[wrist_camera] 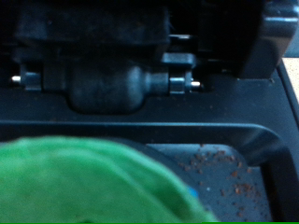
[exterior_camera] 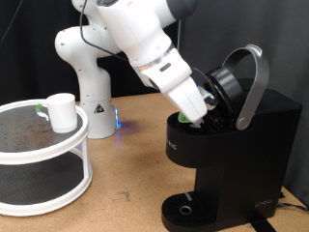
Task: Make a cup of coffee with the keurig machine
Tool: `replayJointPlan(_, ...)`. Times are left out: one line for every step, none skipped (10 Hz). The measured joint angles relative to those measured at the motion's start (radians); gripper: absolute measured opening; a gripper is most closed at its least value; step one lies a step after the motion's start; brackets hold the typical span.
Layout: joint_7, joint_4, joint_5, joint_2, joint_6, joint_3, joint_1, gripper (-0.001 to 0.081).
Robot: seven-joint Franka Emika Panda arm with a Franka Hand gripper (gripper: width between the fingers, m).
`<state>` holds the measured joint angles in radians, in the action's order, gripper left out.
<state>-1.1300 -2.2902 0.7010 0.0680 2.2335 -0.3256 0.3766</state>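
Observation:
The green pod at my fingers is in the pod chamber's opening (exterior_camera: 193, 125) and would rest inside, so my gripper needs to let go of the pod.
The black keurig machine (exterior_camera: 237, 145) stands at the exterior view's right with its grey-handled lid (exterior_camera: 253, 82) raised. My gripper (exterior_camera: 196, 112) reaches down into the open pod chamber. A small pod with a green top (exterior_camera: 183, 118) shows at its fingertips, at the chamber's mouth. In the wrist view the green top (wrist_camera: 93, 182) fills the lower part, blurred and very close, with the machine's dark inner parts (wrist_camera: 112, 79) behind it. The white cup (exterior_camera: 62, 110) stands apart on a round shelf at the exterior view's left.
The round white two-tier shelf (exterior_camera: 43, 164) with dark mesh trays holds the cup on its upper tier. The arm's white base (exterior_camera: 89, 77) stands behind it. The machine's round drip base (exterior_camera: 183, 208) carries nothing. Brown tabletop (exterior_camera: 130, 155) lies between shelf and machine.

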Motion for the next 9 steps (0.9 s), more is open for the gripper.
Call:
replayJointPlan(0.0, 0.0, 0.005, -0.003, 0.002, 0.002, 0.0, 0.0476)
replayJointPlan(0.0, 0.0, 0.008, -0.004, 0.003, 0.003, 0.0, 0.0476)
replayJointPlan(-0.001, 0.0, 0.011, -0.008, 0.005, 0.003, 0.0, 0.0476)
replayJointPlan(-0.002, 0.0, 0.015, -0.015, 0.007, 0.003, 0.0, 0.0632)
replayJointPlan(-0.004, 0.0, 0.02, -0.019, 0.009, 0.003, 0.0, 0.0632)
replayJointPlan(-0.01, 0.0, 0.03, -0.019, 0.012, 0.003, 0.0, 0.0749)
replayJointPlan(-0.022, 0.0, 0.045, -0.019, 0.012, 0.003, 0.0, 0.079)
replayJointPlan(-0.035, 0.001, 0.058, -0.018, 0.006, 0.002, -0.001, 0.079)
replayJointPlan(-0.053, 0.002, 0.078, -0.015, -0.009, -0.001, -0.001, 0.0805)
